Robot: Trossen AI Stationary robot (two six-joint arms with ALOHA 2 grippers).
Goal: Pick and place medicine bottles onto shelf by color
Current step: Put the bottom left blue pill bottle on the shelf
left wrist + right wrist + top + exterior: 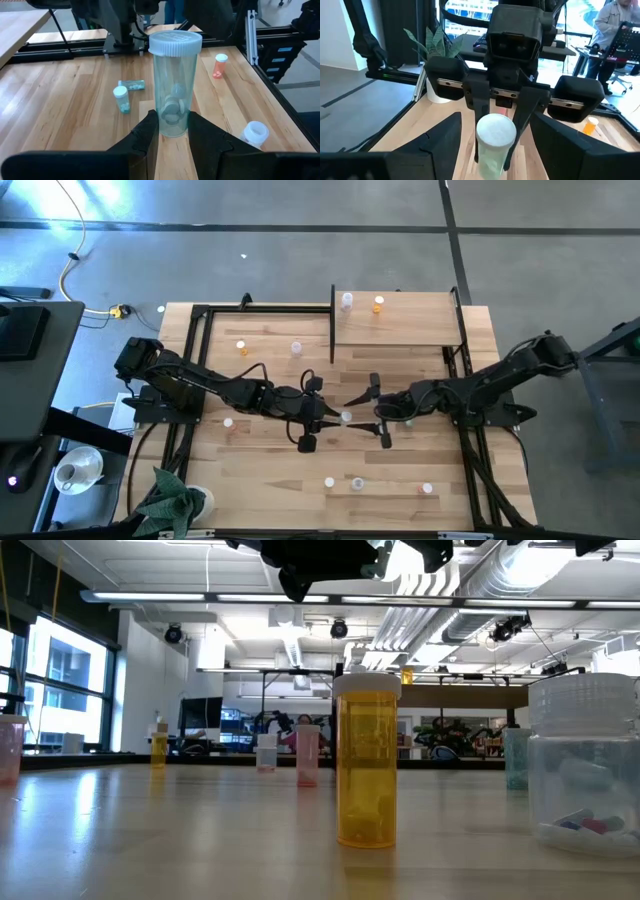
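The robot will next use its right gripper to grab the pale green bottle by its end with the cap (346,417), so the bottle's bottom end stays free to stand on the shelf (420,330).
My left gripper (330,418) (173,124) is shut on a pale green medicine bottle (172,85) with a white cap (346,417), above the middle of the table. My right gripper (358,412) (497,122) faces it, open. Its fingers stand on either side of the cap (495,131) without touching it. The shelf (420,330) lies at the far right, with a white bottle (347,301) and an orange bottle (378,304) standing on it. Other small bottles stand scattered on the tabletop. My left gripper pinches the green bottle's bottom end (172,131) between its two fingers (150,132). The fingers come from the table's left, slanting a little downward. The bottle stands upright across their line, cap end up, lifted clear of the table.
Loose bottles stand on the table: an orange one (242,347) and a white one (295,348) at the far left, three (358,482) near the front edge, one (228,421) under my left arm. Black frame rails (195,360) run along the table's sides. A plant (170,500) stands at the near left corner.
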